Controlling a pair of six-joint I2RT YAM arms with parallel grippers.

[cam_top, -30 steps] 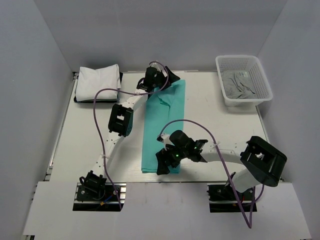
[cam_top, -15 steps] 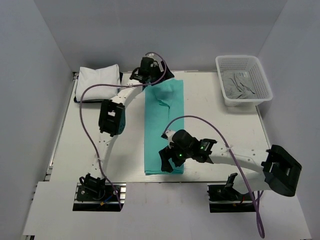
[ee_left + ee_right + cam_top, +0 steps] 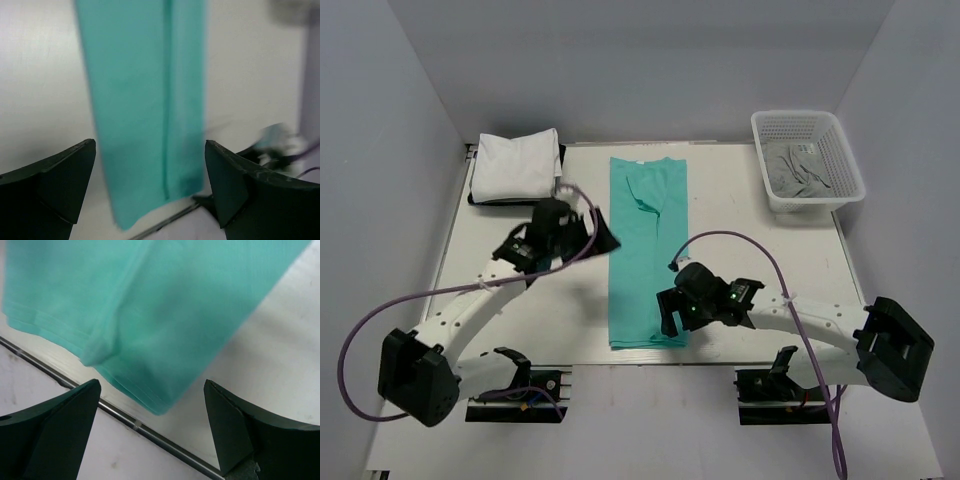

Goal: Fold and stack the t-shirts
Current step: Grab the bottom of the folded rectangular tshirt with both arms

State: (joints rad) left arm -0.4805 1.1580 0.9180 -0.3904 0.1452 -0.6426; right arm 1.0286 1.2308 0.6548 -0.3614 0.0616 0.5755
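The fingers of the robot's right gripper are above the t-shirt's corner, so the right gripper has to go lower before it closes on the corner.
The teal-green t-shirt [image 3: 648,250] lies flat on the table as a long narrow strip, folded lengthwise, running from the far edge to the near edge. My left gripper [image 3: 603,238] hovers open just left of the strip's middle; in the left wrist view the t-shirt [image 3: 145,100] lies beyond the open left gripper [image 3: 150,192]. My right gripper [image 3: 666,314] is open above the strip's near right corner, and that corner of the t-shirt [image 3: 150,305] shows between the spread right gripper [image 3: 150,435] fingers. Neither holds anything. Folded white t-shirts [image 3: 515,163] are stacked at the far left.
The white stack rests on a dark tray [image 3: 480,199]. A white mesh basket [image 3: 840,150] at the far right holds crumpled pale cloth [image 3: 798,170]. The table's near edge rail [image 3: 150,432] runs just below the shirt's hem. Purple cables loop over both arms.
The left arm has swung from the shirt's far collar end back to the strip's left middle. The collar end now lies flat. The right gripper has shifted slightly right.
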